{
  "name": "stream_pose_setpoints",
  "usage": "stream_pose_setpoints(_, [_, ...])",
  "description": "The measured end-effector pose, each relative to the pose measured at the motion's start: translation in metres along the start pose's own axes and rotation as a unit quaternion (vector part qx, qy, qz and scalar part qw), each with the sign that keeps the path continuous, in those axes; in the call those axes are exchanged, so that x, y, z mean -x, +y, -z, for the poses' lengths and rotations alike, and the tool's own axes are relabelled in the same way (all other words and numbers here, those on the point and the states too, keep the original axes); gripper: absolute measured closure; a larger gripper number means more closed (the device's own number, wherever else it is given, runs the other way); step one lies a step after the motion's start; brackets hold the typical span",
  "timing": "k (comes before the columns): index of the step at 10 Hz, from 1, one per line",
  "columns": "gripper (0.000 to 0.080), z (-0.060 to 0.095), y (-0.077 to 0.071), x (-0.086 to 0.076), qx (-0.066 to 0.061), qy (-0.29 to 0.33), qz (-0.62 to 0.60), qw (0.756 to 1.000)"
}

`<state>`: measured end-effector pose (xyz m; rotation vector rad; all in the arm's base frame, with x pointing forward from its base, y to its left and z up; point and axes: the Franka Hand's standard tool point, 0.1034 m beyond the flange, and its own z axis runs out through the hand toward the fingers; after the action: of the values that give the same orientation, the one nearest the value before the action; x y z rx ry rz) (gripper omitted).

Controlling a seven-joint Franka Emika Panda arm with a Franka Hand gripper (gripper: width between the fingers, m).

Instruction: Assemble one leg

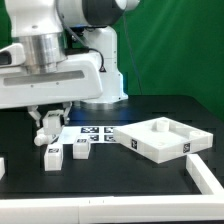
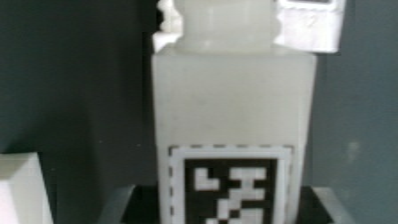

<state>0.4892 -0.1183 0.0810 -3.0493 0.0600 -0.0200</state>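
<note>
The held leg's lower end is still hanging above the black table behind the lying legs, so it's too early for my gripper to let go of the leg. I should first move it about 11 cm across, toward the free spot beside the other legs, and lower it about 7 cm.
A white leg with a black-and-white tag on its near face fills the wrist view. It stands between my gripper's two dark fingers, which close on its sides. In the exterior view my gripper hangs low over the table's left part with the leg in it. Two more legs lie on the black table just in front of it. The large white tray-like panel lies toward the exterior view's right.
The marker board lies between gripper and panel. Another white part sits at the exterior view's left edge. A white rail runs along the front and right. In the wrist view, a white block and a tagged leg lie nearby.
</note>
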Motion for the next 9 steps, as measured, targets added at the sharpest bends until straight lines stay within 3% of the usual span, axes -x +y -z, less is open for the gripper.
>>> stream_pose_setpoints(4, [0.0515,-0.003,-0.005,0.002,0.000,-0.003,0.006,1.000])
stream_pose_setpoints(5, [0.0515,-0.010,0.005,0.004,0.004,-0.002,0.052,0.999])
stream_pose_setpoints(8, [0.0515,-0.015,0.072,0.027,0.009,-0.006,0.133,0.991])
stream_pose_setpoints(9, [0.0515,-0.022,0.089,0.034,0.021,0.000,0.151,0.988])
